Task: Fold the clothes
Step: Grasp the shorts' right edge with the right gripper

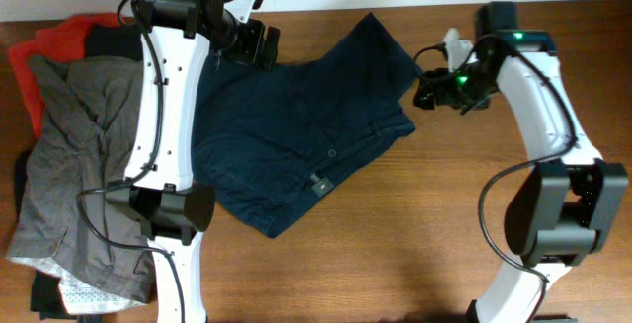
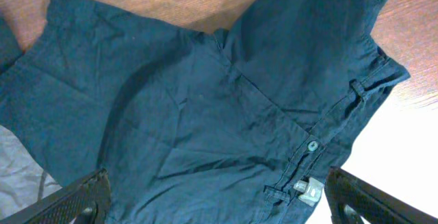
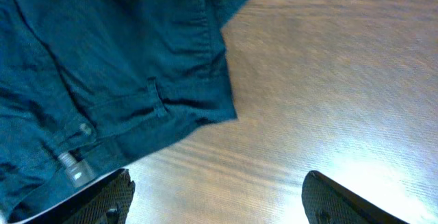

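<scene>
Next, my right gripper grabs the dark navy shorts (image 1: pixel 296 125) by the waistband corner, leaving the rest free to spread for folding.
Dark navy shorts (image 1: pixel 296 125) lie spread on the wooden table, with a waistband button (image 1: pixel 331 152) and a small pale tag (image 1: pixel 318 185). My left gripper (image 1: pixel 255 41) hangs open above the shorts' far left edge; in the left wrist view the shorts (image 2: pixel 205 101), the button (image 2: pixel 312 145) and the tag (image 2: pixel 308 192) lie below its open fingers (image 2: pixel 219 200). My right gripper (image 1: pixel 427 91) is open and empty just right of the waistband corner; the right wrist view shows the shorts (image 3: pixel 102 59) upper left and bare table between its fingers (image 3: pixel 219 200).
A pile of grey (image 1: pixel 79 165), red (image 1: pixel 59 41) and black garments lies along the table's left side. Bare wooden table (image 1: pixel 415 224) stretches in front of and to the right of the shorts.
</scene>
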Robot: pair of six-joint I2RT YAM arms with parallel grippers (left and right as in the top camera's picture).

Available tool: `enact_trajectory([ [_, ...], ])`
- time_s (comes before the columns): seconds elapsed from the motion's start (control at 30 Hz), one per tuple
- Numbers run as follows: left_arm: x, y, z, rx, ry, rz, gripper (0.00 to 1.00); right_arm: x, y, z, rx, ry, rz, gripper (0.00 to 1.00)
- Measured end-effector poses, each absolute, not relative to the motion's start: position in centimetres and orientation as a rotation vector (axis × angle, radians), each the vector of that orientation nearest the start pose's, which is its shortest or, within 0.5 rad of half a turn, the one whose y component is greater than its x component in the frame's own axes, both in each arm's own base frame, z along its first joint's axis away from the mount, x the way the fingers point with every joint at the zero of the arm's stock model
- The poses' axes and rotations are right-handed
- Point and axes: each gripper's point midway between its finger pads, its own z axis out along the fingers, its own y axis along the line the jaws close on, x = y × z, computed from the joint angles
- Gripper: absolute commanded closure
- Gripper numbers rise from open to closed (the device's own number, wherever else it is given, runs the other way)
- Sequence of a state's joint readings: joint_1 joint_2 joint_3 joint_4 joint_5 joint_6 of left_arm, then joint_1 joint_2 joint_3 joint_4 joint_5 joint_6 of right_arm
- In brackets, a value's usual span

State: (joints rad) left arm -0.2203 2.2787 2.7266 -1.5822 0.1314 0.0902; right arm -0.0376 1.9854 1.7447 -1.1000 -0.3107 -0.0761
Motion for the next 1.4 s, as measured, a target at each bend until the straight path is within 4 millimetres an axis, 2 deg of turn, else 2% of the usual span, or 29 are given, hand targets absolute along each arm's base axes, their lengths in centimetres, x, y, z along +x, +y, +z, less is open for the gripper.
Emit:
enact_trajectory([
  [0.2, 47.8, -13.0, 23.5, 0.460, 2.706, -0.216, 0.01, 44.8, 5.4, 9.2, -0.154, 2.893, 0.356, 0.29],
  [0.33, 48.2, -13.1, 22.2, 0.462, 2.729, -0.216, 0.01, 45.2, 6.3, 7.2, -0.185, 2.915, 0.340, 0.29],
  [0.53, 48.6, -13.2, 22.1, 0.461, 2.718, -0.216, 0.01, 45.5, 7.7, 4.8, -0.209, 2.941, 0.339, 0.32],
  [0.73, 48.7, -13.2, 22.1, 0.461, 2.716, -0.216, 0.01, 45.4, 7.7, 2.7, -0.191, 2.980, 0.343, 0.36],
  [0.8, 48.7, -13.2, 22.1, 0.461, 2.716, -0.216, 0.01, 45.5, 7.7, 2.2, -0.190, 2.984, 0.344, 0.40],
  [0.9, 48.7, -13.2, 22.1, 0.461, 2.716, -0.216, 0.01, 45.5, 7.7, 1.8, -0.183, 2.991, 0.345, 0.56],
  [1.03, 48.7, -13.2, 22.1, 0.461, 2.716, -0.216, 0.01, 45.4, 7.7, 1.5, -0.193, 2.998, 0.346, 0.96],
  [1.13, 48.7, -13.2, 22.1, 0.461, 2.716, -0.216, 0.01, 44.7, 7.8, 1.5, -0.180, 3.025, 0.360, 0.96],
  [1.3, 48.7, -13.2, 22.1, 0.461, 2.716, -0.216, 0.01, 42.4, 8.0, 1.6, -0.147, 3.113, 0.442, 0.96],
  [1.37, 48.7, -13.2, 22.1, 0.461, 2.716, -0.216, 0.01, 41.6, 7.8, 2.5, -0.105, 3.134, 0.489, 0.96],
  [1.4, 48.7, -13.2, 22.1, 0.461, 2.716, -0.216, 0.01, 41.1, 7.4, 3.6, -0.066, 3.142, 0.512, 0.96],
])
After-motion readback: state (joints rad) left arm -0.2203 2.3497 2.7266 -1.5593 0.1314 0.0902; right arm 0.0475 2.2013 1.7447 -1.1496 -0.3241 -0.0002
